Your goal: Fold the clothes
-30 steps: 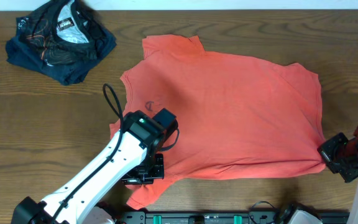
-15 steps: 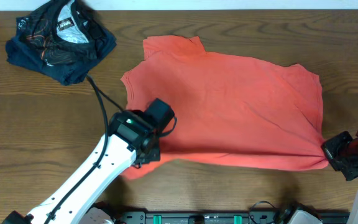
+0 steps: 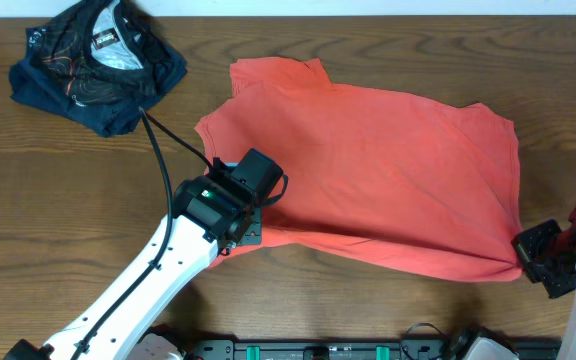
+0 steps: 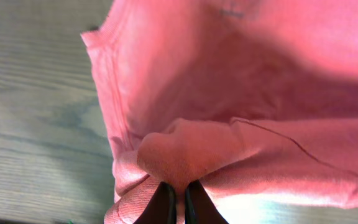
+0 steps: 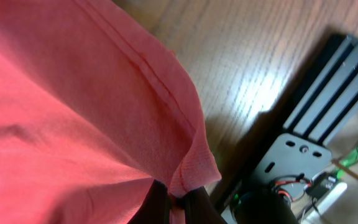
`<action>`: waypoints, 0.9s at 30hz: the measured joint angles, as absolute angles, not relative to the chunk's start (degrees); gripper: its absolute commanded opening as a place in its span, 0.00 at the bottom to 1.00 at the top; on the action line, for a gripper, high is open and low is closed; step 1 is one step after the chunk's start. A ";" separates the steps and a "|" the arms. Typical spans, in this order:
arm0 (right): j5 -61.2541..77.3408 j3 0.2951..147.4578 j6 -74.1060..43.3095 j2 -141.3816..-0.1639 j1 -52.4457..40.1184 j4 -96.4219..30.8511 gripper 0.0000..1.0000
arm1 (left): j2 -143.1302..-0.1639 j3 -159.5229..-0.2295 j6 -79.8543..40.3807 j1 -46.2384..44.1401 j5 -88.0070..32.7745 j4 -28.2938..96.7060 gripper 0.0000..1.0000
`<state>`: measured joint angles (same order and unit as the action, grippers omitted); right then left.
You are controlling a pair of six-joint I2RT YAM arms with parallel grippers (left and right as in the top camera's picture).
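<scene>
Bunched cloth in my fingers hangs short of the flat middle, so the T-shirt's edge needs to move about 10 cm outward, over the flat middle, and about 2 cm down before my left gripper opens.
An orange-red T-shirt [image 3: 368, 160] lies spread across the middle of the wooden table, its near edge lifted and folding back. My left gripper [image 3: 251, 228] is shut on the shirt's near-left part; the left wrist view shows the cloth [image 4: 191, 155] bunched between the fingers [image 4: 179, 199]. My right gripper [image 3: 524, 262] is shut on the shirt's near-right corner; the right wrist view shows the hem [image 5: 191, 165] pinched between its fingers [image 5: 176, 202].
A dark crumpled garment [image 3: 93, 62] lies at the far left corner. A black rail [image 3: 368, 350] runs along the table's near edge, also showing in the right wrist view [image 5: 328, 93].
My left gripper has carried the shirt's near-left part away from me, over the shirt. The near edge has moved with it. My right gripper has held almost still at the near-right corner.
</scene>
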<state>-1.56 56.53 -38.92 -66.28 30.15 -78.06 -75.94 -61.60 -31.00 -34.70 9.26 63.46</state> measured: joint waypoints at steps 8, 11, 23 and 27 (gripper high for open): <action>-2.61 52.73 -43.57 -66.28 30.17 -74.17 0.04 | -75.94 -61.63 -30.81 -34.70 13.26 55.16 0.06; -2.81 49.28 -45.06 -66.28 30.17 -72.10 0.02 | -75.96 -61.67 -30.59 -34.70 13.78 52.77 0.06; -3.07 47.48 -46.52 -66.32 30.20 -64.12 0.07 | -81.10 -61.65 -29.67 -34.70 14.15 54.19 0.06; -3.03 47.48 -46.52 -66.94 30.20 -61.01 0.07 | -82.59 -61.65 -29.54 -34.70 14.41 52.34 0.06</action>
<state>-3.03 47.48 -46.52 -66.94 30.20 -61.01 -82.59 -61.65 -29.54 -34.70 14.41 52.34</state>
